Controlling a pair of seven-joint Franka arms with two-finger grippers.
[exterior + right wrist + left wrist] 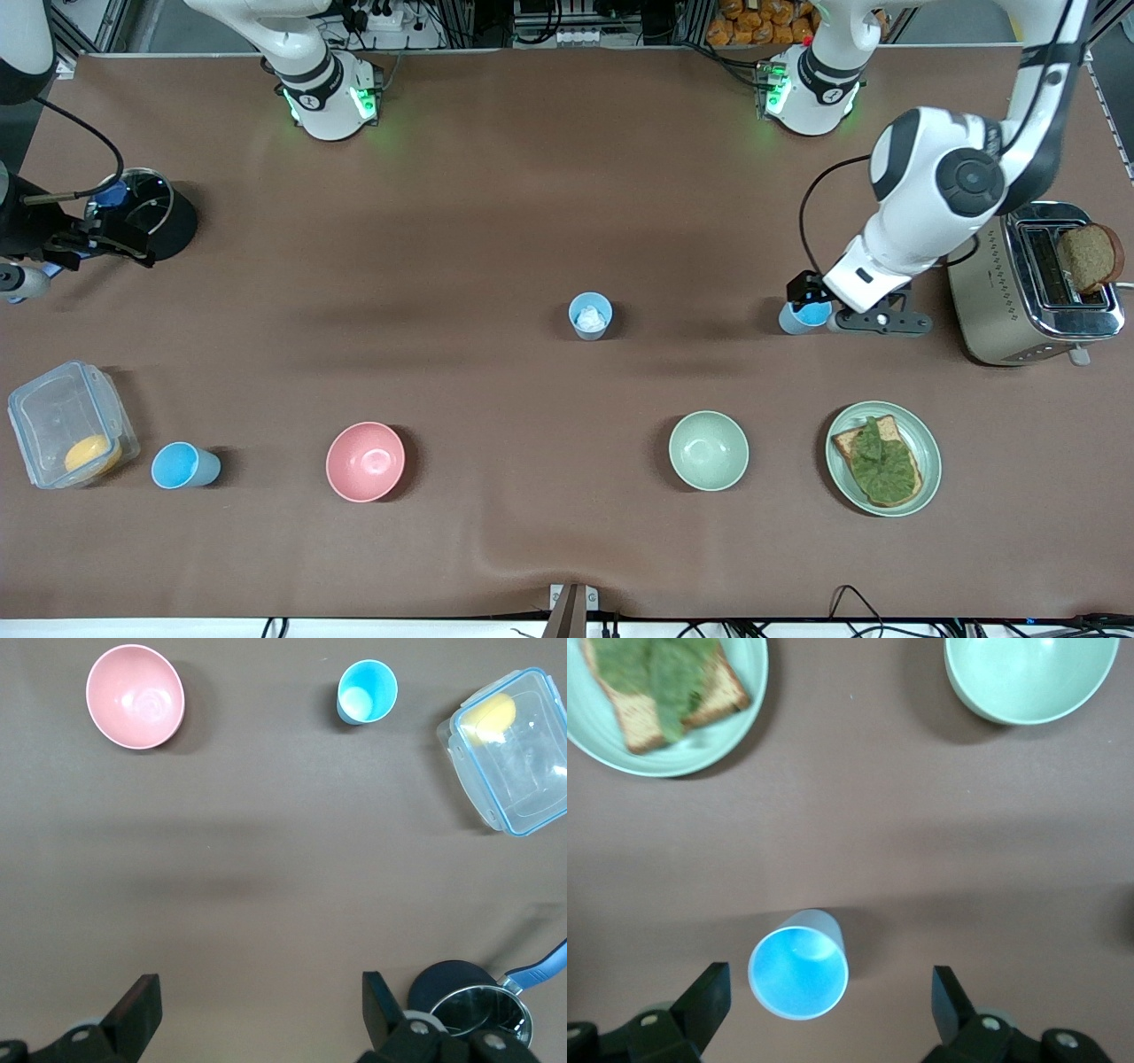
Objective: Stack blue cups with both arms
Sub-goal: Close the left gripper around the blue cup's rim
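Observation:
The sky-blue cup needs to be stacked onto the other blue cup [590,315], so my left gripper needs to grab it next by its rim [804,317].
A pale blue cup [590,315] with a white bit inside stands mid-table. A sky-blue cup [804,316] stands toward the left arm's end, near the toaster. My left gripper [811,301] is above it and open; in the left wrist view the cup [798,972] shows between the fingers of the gripper [830,992], closer to one, touching neither. Another sky-blue cup [183,466] stands beside the clear box; it also shows in the right wrist view [365,691]. My right gripper [115,244] is open and empty by the pot; it shows in its own wrist view [261,1010].
A pink bowl [365,461] and a pale green bowl [708,450] stand nearer the front camera. A green plate [926,443] holds toast with lettuce. A toaster [1032,283] with bread is beside the left arm. A lidded dark pot [146,213] and a clear box [66,425] are at the right arm's end.

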